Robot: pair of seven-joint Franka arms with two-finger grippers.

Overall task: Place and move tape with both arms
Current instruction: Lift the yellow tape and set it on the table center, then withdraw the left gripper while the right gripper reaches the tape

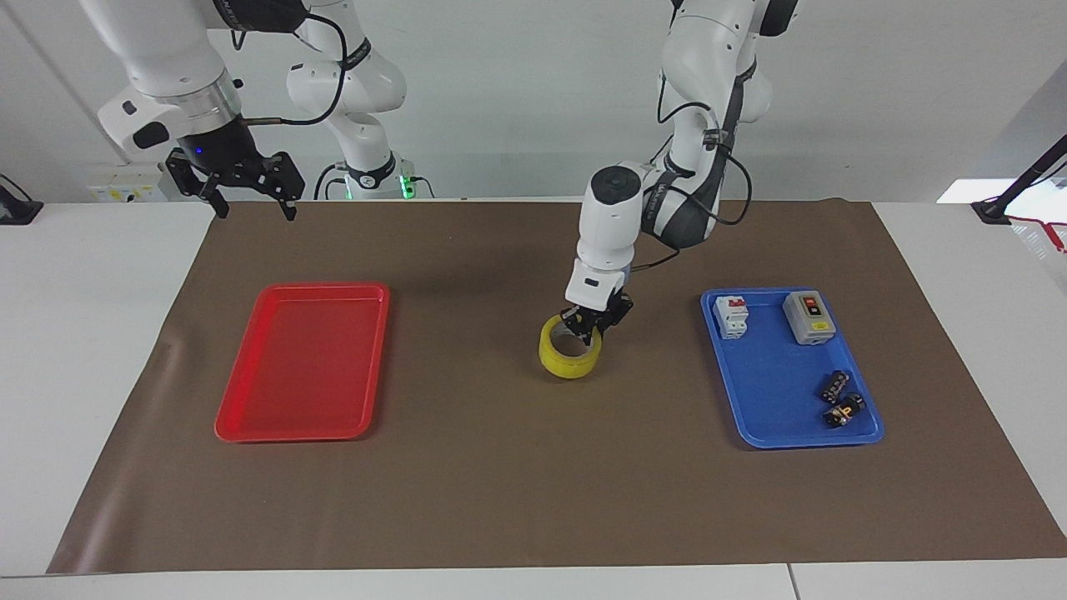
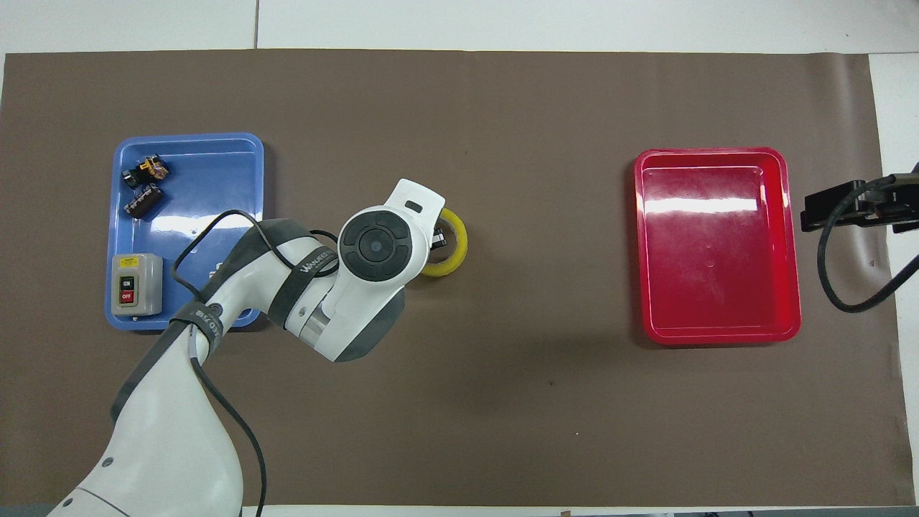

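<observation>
My right gripper will next grab the yellow tape by its side (image 2: pixel 462 238), so that it can move the tape into the red tray (image 2: pixel 716 250).
The yellow tape (image 1: pixel 570 356) is at the middle of the brown mat, between the two trays, tilted slightly. My left gripper (image 1: pixel 588 328) is shut on the roll's wall, with one finger inside the ring. I cannot tell if the roll touches the mat. In the overhead view the left wrist hides most of the gripper, and only part of the tape (image 2: pixel 455 248) shows. My right gripper (image 1: pixel 254 207) is open and empty and waits in the air over the mat's short edge at the right arm's end; it also shows in the overhead view (image 2: pixel 847 208).
A red tray (image 1: pixel 304 358) (image 2: pixel 718 244) lies toward the right arm's end. A blue tray (image 1: pixel 775 392) (image 2: pixel 194 194) toward the left arm's end holds a grey switch box (image 1: pixel 809 317) (image 2: pixel 135 285), a white circuit breaker (image 1: pixel 732 317) and small black parts (image 1: pixel 842 400) (image 2: pixel 143 187).
</observation>
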